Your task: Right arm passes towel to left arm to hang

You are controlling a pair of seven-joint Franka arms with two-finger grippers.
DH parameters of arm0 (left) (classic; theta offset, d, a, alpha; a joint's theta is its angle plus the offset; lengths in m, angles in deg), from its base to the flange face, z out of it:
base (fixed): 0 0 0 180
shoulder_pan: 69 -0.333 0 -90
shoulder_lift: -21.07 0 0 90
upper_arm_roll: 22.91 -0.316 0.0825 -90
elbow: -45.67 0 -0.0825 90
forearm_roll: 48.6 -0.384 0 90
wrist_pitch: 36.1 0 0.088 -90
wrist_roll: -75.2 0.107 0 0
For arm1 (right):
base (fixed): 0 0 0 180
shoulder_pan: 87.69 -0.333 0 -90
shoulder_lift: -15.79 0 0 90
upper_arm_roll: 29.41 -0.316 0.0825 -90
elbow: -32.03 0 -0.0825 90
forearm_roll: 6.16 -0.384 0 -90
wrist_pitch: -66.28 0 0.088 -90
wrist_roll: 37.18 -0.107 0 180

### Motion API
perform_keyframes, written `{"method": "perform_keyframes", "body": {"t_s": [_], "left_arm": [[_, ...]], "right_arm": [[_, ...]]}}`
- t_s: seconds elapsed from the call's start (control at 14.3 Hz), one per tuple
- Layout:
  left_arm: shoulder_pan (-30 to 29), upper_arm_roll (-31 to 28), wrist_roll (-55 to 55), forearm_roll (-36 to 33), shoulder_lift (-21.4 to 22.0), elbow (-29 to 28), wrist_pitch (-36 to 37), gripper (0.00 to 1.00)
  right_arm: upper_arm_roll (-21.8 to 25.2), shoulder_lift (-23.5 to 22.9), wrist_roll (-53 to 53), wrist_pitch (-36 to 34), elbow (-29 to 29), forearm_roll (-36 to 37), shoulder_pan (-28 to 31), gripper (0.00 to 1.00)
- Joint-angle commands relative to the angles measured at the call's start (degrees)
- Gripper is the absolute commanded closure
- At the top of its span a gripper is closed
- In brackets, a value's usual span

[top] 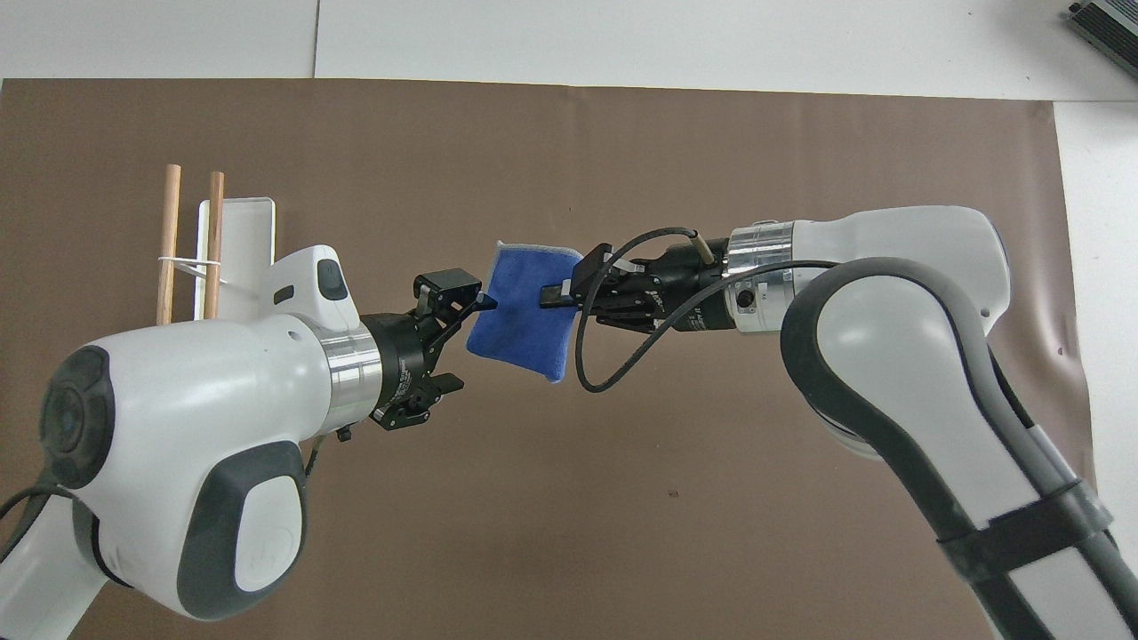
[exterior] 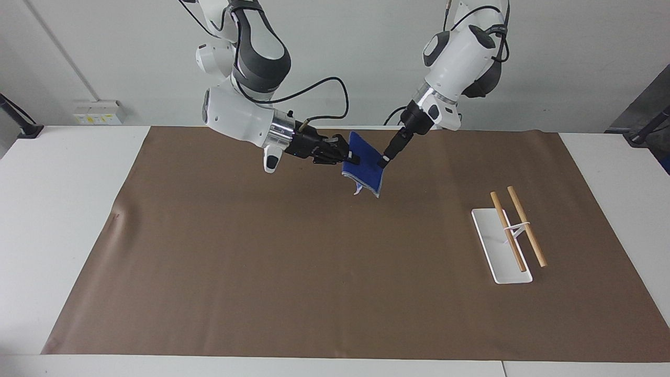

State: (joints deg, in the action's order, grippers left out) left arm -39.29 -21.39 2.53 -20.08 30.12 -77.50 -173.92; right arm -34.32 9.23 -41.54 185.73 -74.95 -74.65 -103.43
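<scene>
My left gripper grabs the towel by its free edge (top: pixel 490 292) next, since my right gripper's fingers already cover the opposite side of the towel.
The blue towel (exterior: pixel 366 168) hangs in the air over the brown mat, nearer the robots' edge of it. My right gripper (exterior: pixel 349 157) is shut on one side of the towel and lets it slope down; it also shows in the overhead view (top: pixel 558 293), with the towel (top: pixel 524 329) drooping from it. My left gripper (exterior: pixel 384 160) has reached the towel's free edge and touches it. In the overhead view the left gripper (top: pixel 476 307) is open, with one fingertip (top: pixel 485 300) lying on that edge.
A white rack base (exterior: pixel 494 246) with two wooden dowels (exterior: pixel 526 225) stands on the mat (exterior: pixel 261 262) toward the left arm's end. In the overhead view the rack (top: pixel 240 222) is partly covered by the left arm.
</scene>
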Motion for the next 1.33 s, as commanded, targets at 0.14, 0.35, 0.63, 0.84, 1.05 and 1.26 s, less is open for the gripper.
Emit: {"method": "perform_keyframes", "body": {"t_s": [0.14,0.35,0.63,0.84,1.05,1.26], "left_arm": [[4.4,-0.8,-10.4,2.2,1.8,-4.9,-10.4,0.12],[5.1,-0.8,-11.6,3.3,1.4,-5.8,-15.5,0.75],[4.6,-1.0,-11.4,4.5,0.9,-5.2,-15.6,1.00],[4.0,-1.2,-10.8,4.4,0.4,-3.8,-15.5,1.00],[2.8,-1.3,-10.3,4.3,0.4,-3.7,-15.4,1.00],[0.8,-1.3,-7.0,4.3,0.4,-3.9,-14.8,1.00]], "right_arm": [[-0.4,0.2,1.3,0.2,-0.5,0.9,0.4,1.00],[-0.4,0.4,1.4,0.3,-1.2,1.0,0.4,1.00],[-0.4,0.6,1.4,1.1,-1.5,0.9,0.3,1.00],[-0.4,0.6,1.3,2.3,-1.7,0.9,-0.7,1.00],[-0.3,0.5,0.8,2.3,-1.7,0.9,-0.6,1.00],[-0.3,0.5,0.5,2.4,-1.7,1.0,-0.3,0.48]]}}
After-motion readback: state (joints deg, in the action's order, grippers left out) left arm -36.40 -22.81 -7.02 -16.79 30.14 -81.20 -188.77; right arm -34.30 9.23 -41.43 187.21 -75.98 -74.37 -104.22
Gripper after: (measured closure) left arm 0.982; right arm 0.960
